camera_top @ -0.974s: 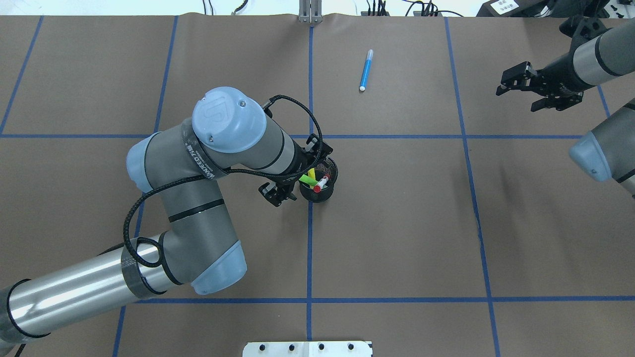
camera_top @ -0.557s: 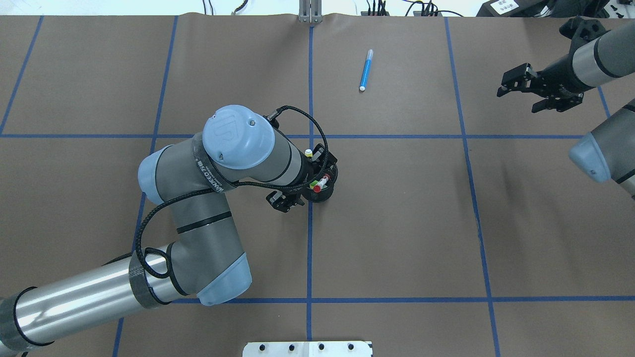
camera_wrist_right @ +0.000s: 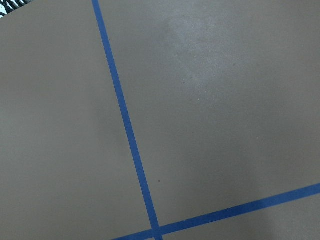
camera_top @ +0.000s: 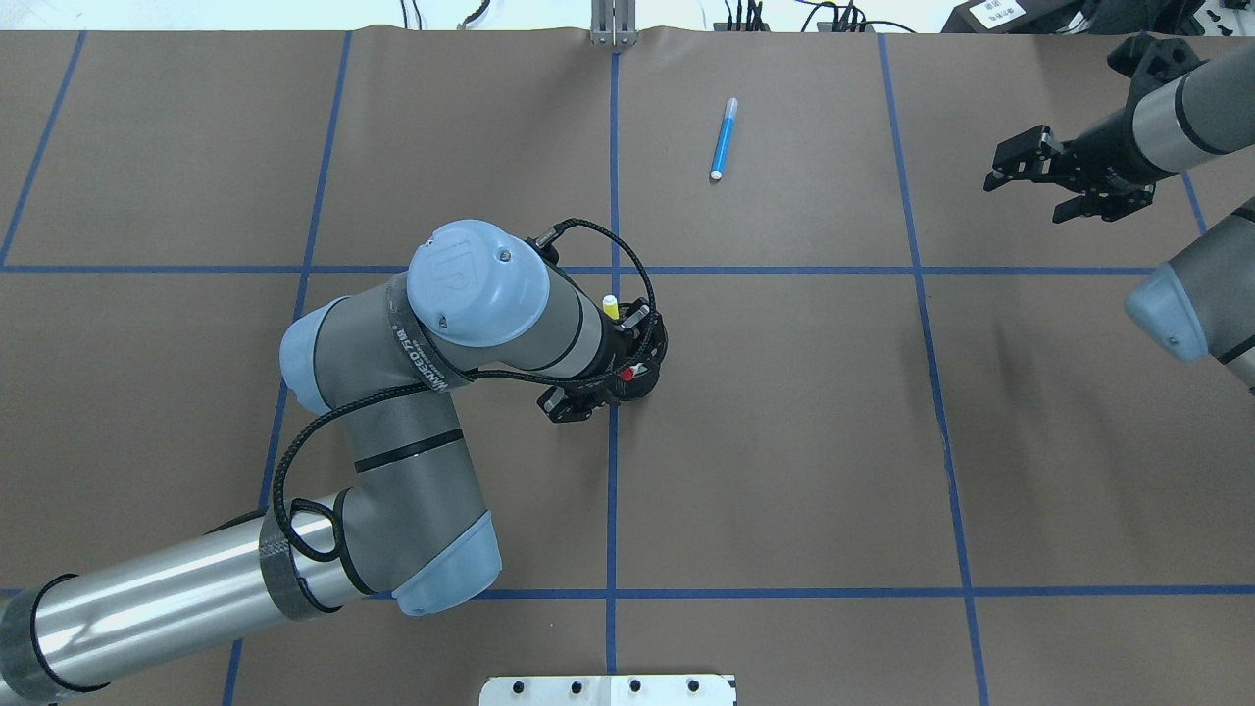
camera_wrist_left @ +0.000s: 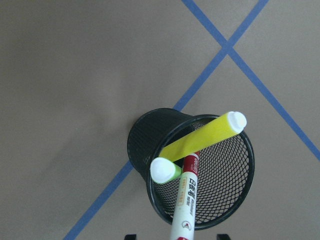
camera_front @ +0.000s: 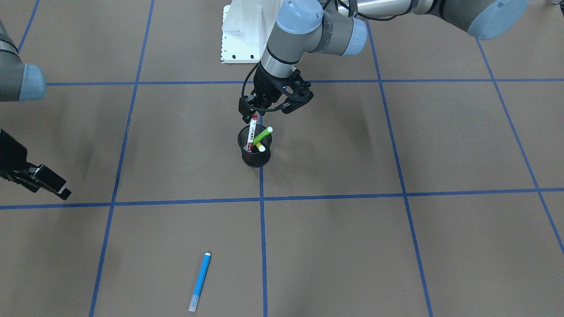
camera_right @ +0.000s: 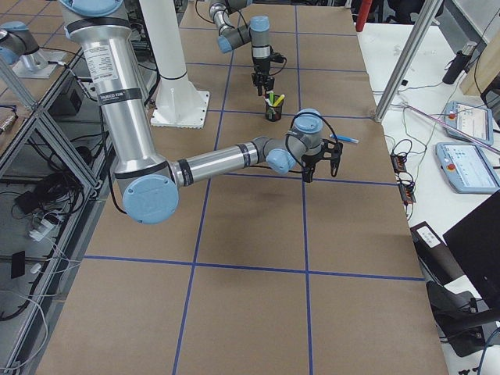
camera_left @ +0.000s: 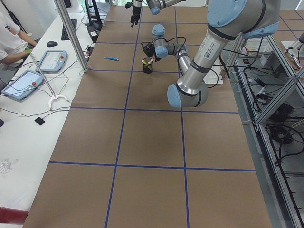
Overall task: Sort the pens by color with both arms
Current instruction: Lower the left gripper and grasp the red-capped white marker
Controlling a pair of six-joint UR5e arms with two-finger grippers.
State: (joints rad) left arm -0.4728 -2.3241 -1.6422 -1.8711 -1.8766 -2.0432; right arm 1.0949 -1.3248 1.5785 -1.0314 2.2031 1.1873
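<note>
The red pen should be picked up next by its white body (camera_front: pixel 252 127), opposite the pen's cap (camera_front: pixel 250 147), with my left gripper. Then the pens can be sorted by color.
A black mesh cup (camera_front: pixel 255 156) stands at the table's centre with three pens in it: a white-barrelled red pen (camera_front: pixel 252 131), a lime green pen (camera_front: pixel 263 134) and a yellow pen (camera_front: pixel 260 147). My left gripper (camera_front: pixel 264 110) hangs open just above the cup. In the left wrist view the red pen (camera_wrist_left: pixel 186 205) rises between the two spread fingers, beside the yellow pen (camera_wrist_left: pixel 200 140) and the green pen (camera_wrist_left: pixel 164 170). A blue pen (camera_top: pixel 724 137) lies alone on the far side of the table. My right gripper (camera_top: pixel 1025 194) is open and empty, far right.
Blue tape lines (camera_top: pixel 613 490) divide the brown table into squares. The white pedestal base (camera_front: pixel 240 39) stands at the robot's edge. A metal post (camera_top: pixel 613 25) stands at the far edge. The operators' desk with tablets (camera_left: pixel 23 83) runs beyond it.
My left arm has moved right and its gripper now sits over the cup, covering the green pen in the overhead view. The right gripper has hardly moved.
</note>
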